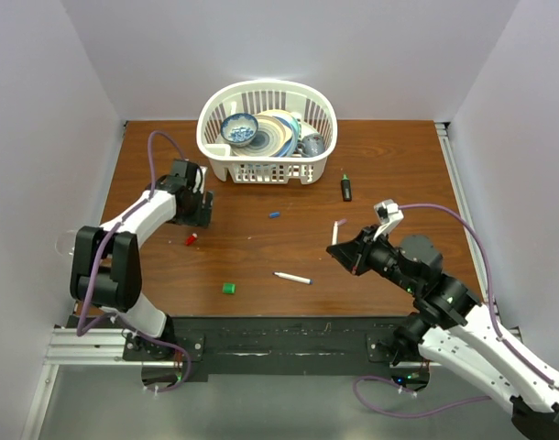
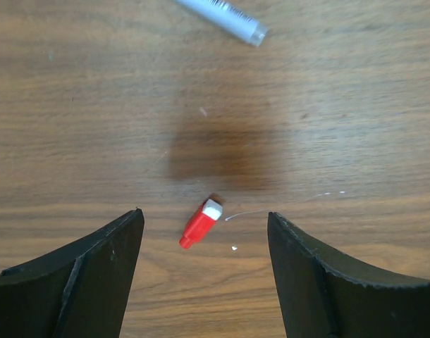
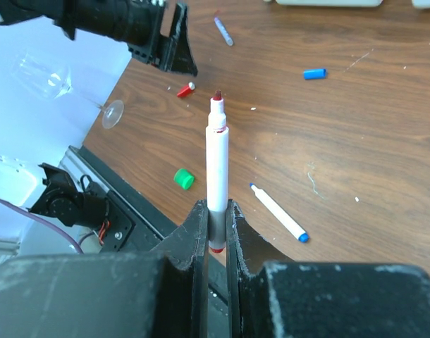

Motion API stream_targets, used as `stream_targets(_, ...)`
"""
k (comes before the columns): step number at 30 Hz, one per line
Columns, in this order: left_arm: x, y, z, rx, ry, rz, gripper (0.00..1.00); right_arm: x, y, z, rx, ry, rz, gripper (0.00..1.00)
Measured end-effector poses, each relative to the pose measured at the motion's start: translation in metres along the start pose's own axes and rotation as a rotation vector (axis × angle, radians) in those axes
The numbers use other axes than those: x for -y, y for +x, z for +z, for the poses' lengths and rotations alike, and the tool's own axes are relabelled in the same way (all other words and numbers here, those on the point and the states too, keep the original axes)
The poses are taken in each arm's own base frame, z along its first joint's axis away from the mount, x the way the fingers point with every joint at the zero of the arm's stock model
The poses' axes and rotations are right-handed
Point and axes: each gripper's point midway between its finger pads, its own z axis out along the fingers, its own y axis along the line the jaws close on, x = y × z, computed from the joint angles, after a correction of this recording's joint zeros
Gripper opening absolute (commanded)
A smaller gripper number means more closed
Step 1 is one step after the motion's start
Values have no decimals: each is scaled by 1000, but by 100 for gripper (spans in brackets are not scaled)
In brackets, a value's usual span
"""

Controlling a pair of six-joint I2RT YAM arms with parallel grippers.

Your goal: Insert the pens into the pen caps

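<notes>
The narrow red end of the cap has to stay free for the pen to go in, so the left gripper needs to grab across the sides of the red cap (image 1: 191, 239) next.
My right gripper (image 3: 215, 208) is shut on the lower end of a white pen (image 3: 216, 162), which stands up with its red tip on top; from above this pen (image 1: 337, 231) sticks out left of the right gripper (image 1: 345, 249). The left gripper (image 2: 204, 212) hovers open over the red cap (image 2: 201, 222), which lies on the wood between its fingers, untouched. This red cap (image 1: 191, 239) lies just below the left gripper (image 1: 195, 220). Loose on the table are a blue cap (image 1: 274, 215), a green cap (image 1: 229, 288), a blue-tipped white pen (image 1: 292, 278) and a black marker (image 1: 346, 188).
A white basket (image 1: 206, 137) of dishes stands at the back centre. A clear stemmed glass (image 3: 60, 84) lies past the table's left edge. A slim greyish pen-like barrel (image 2: 225, 14) lies beyond the left gripper. Walls close in the table on three sides.
</notes>
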Motion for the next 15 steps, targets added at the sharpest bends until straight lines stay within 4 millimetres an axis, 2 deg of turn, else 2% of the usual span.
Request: stream_targets(15,-3,28,25,-121,16,-6,70,9,4,-10,-13,43,-8,0)
